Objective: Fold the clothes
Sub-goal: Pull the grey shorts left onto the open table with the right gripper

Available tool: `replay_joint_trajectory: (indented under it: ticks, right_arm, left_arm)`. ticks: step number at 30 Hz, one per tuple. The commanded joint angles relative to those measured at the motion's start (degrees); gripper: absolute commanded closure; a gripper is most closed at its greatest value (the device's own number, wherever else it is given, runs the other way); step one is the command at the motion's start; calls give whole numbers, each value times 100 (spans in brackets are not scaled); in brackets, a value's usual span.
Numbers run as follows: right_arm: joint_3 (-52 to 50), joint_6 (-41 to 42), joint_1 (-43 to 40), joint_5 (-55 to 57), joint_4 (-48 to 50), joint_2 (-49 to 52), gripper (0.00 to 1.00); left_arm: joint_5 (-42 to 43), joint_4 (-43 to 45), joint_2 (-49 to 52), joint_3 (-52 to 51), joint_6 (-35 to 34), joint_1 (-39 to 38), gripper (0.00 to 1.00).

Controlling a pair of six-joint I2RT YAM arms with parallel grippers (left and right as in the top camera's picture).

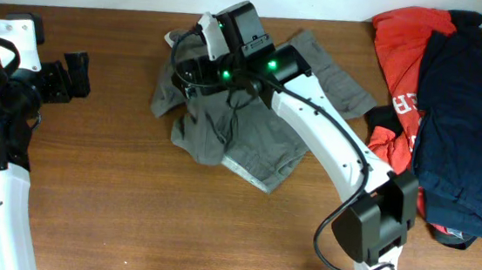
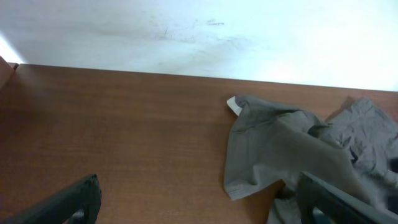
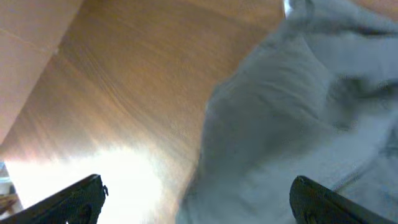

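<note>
My left gripper will next grab one end of the shorts' pale-lined front edge to spread and fold the shorts, and the other end is left for my right gripper.
The grey-khaki shorts [image 1: 250,131] lie crumpled at the back middle of the wooden table, with a pale lining edge at the front. My right gripper [image 1: 187,67] is open and hovers over the shorts' left part. In the right wrist view its fingers [image 3: 199,205] are wide apart, with grey cloth [image 3: 298,112] under the right one and nothing held. My left gripper [image 1: 84,76] is open and empty at the table's left, well apart from the shorts. In the left wrist view its fingers [image 2: 202,208] frame bare wood, with the shorts [image 2: 298,149] ahead to the right.
A red printed T-shirt [image 1: 406,53] and a dark navy garment [image 1: 470,120] lie heaped at the right end of the table. The right arm [image 1: 328,143] crosses above the shorts' right side. A white wall [image 2: 186,31] runs behind the table's back edge.
</note>
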Motion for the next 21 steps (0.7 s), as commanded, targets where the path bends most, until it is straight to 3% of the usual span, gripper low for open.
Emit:
replay_joint_trajectory:
  ticks: [1, 10, 13, 14, 21]
  right_arm:
    - [61, -116, -420, 52, -553, -660, 1]
    - [26, -92, -1727, 470, -3036, -951, 1]
    - [-22, -96, -2020, 472, -3364, -949, 1]
    - [-22, -122, -2135, 472, -3418, -949, 1]
    - [-22, -420, -2347, 472, -3412, -935, 1]
  left_arm:
    - [203, -22, 57, 105, 260, 17, 1]
    - [647, -896, 321, 105, 568, -1010, 2]
    - [505, -1493, 437, 105, 570, -1665, 11]
    - [227, -1805, 479, 105, 568, -1998, 19]
    - [-481, -2660, 516, -284, 216, -3311, 24]
